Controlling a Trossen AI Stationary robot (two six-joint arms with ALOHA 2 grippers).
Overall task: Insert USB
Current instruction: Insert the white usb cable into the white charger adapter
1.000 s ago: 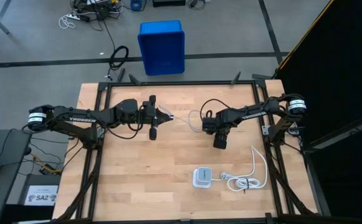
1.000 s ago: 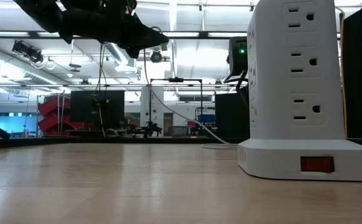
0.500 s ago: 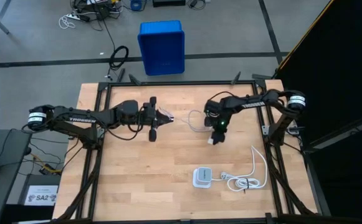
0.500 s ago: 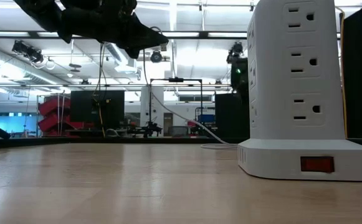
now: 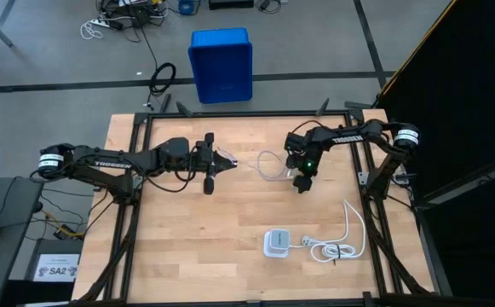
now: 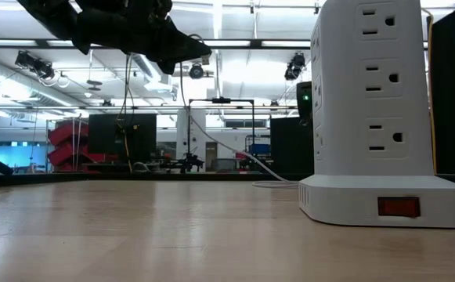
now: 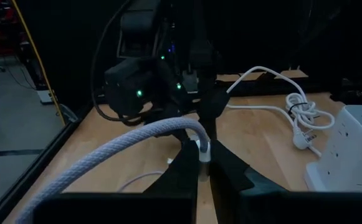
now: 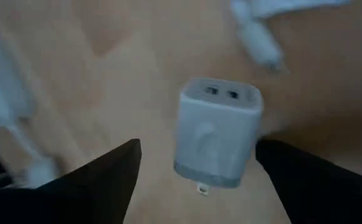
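Note:
Next, the right gripper grabs the cube by its sides, leaving the small white cube's port side free to take the USB.
The USB is a thin white braided cable, and my left gripper is shut on one end of it above the middle of the table. The cable's loop lies on the wood. The small white cube with two ports shows in the right wrist view between the wide-apart fingers of my open right gripper, with a gap on each side. Whether the cube rests on the table I cannot tell. In the high view my right gripper stands just right of the loop, and the cube is hidden. My left gripper pinches the USB's small plug end between its two fingertips. The fingers lie about level and point toward the table's right edge. The plug is lifted clear, and the cable arches back from it and runs down to the table.
A white outlet tower stands near the front right, large in the low view. Its thicker bundled cord lies to its right. Bare wood spreads over the table's left and front. A blue bin sits on the floor beyond the table.
My right gripper has moved toward the table's far edge, and its arm has swung away from the cable loop. Half a second ago a white thing showed at its tip in the high view; now none shows there. My left arm has kept still.

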